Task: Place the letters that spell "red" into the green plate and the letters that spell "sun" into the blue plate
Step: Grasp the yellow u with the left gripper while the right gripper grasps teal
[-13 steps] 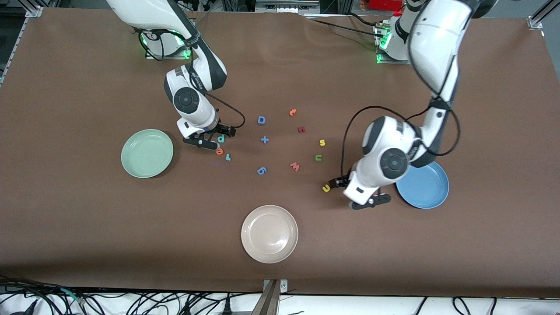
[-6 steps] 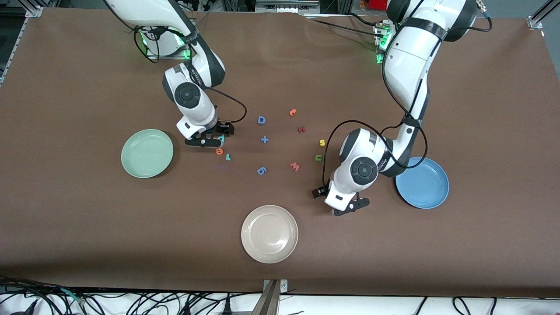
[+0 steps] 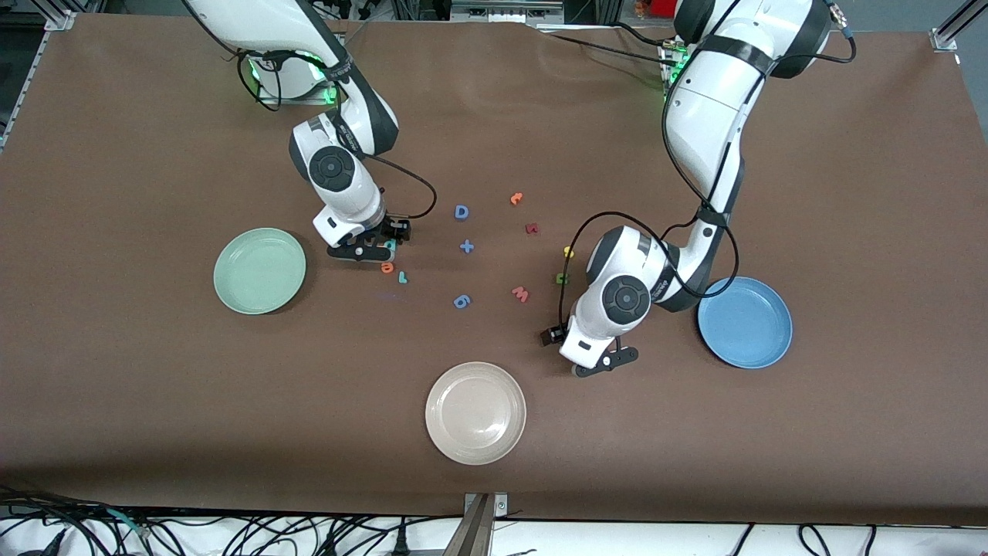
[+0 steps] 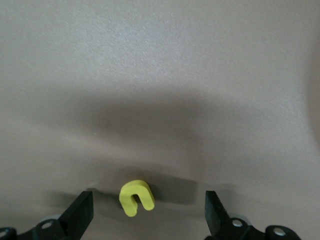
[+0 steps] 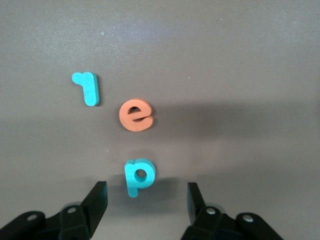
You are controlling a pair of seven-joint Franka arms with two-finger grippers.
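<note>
I need to close my left gripper on the yellow "u" now, because the yellow "u" sits level between its fingers.
My right gripper (image 3: 380,249) stands low over the teal "d" (image 5: 139,175), its fingers open on either side and not touching it. The orange "e" (image 5: 136,115) and teal "r" (image 5: 87,87) lie just past it, nearer the front camera (image 3: 387,267). The green plate (image 3: 231,270) is beside them, toward the right arm's end. My left gripper (image 3: 584,349) is open, down around the yellow "u" (image 4: 136,197), which the hand hides in the front view. Yellow "s" (image 3: 569,252) and a green letter peek out beside the left arm. The blue plate (image 3: 745,322) is close by.
A beige plate (image 3: 475,413) sits near the front edge. Loose in the middle lie a blue "D" (image 3: 461,211), a blue plus (image 3: 466,247), a blue "6" (image 3: 461,301), a red "w" (image 3: 520,293), a dark red letter (image 3: 531,228) and an orange letter (image 3: 516,198).
The left arm swung away from the blue plate and came down over the yellow "u". The right gripper settled lower around the teal "d", and its fingers drew closer together.
</note>
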